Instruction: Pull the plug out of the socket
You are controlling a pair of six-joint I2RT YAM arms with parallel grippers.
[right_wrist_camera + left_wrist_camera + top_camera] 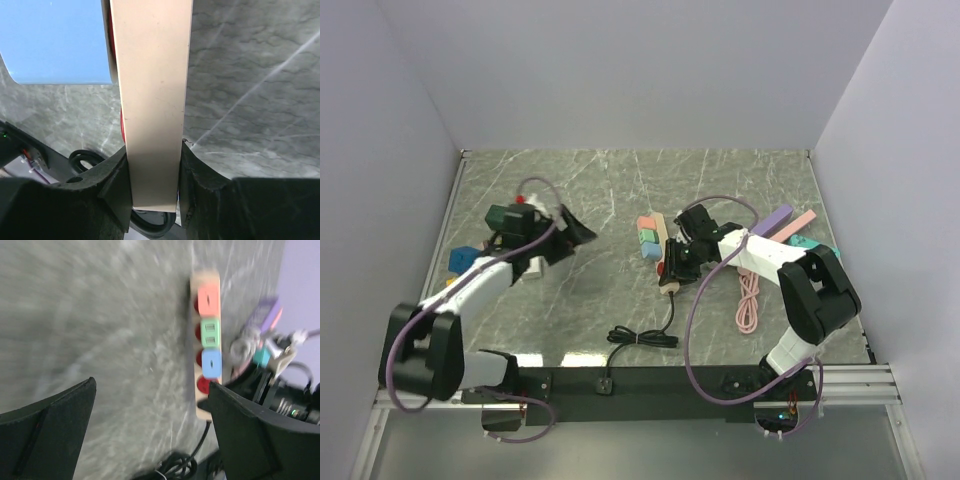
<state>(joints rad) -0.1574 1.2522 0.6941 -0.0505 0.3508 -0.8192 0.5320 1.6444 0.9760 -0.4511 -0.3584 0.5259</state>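
Note:
I will pull the blue plug off the socket, so next my left gripper will grab the plug by opposite sides of its body [651, 251] [211, 363].
A beige power strip [663, 252] lies mid-table with a pink plug [645, 222], a green plug [647, 237] and a blue plug [650, 251] in its sockets. My right gripper [672, 266] is shut on the strip's near end. In the right wrist view both fingers clamp the beige body [152, 100], and the blue plug [55, 40] shows at upper left. My left gripper [576, 230] is open and empty, left of the strip and apart from it. In the blurred left wrist view the strip [216, 277] and its blue plug [212, 363] lie ahead of the wide-open left gripper [150, 440].
The strip's black cable [642, 338] coils near the front edge. A pink cable [750, 300] lies by the right arm. Purple, pink and teal pieces [782, 222] sit at the right. Blue [460, 260] and dark green [505, 215] items sit at the left.

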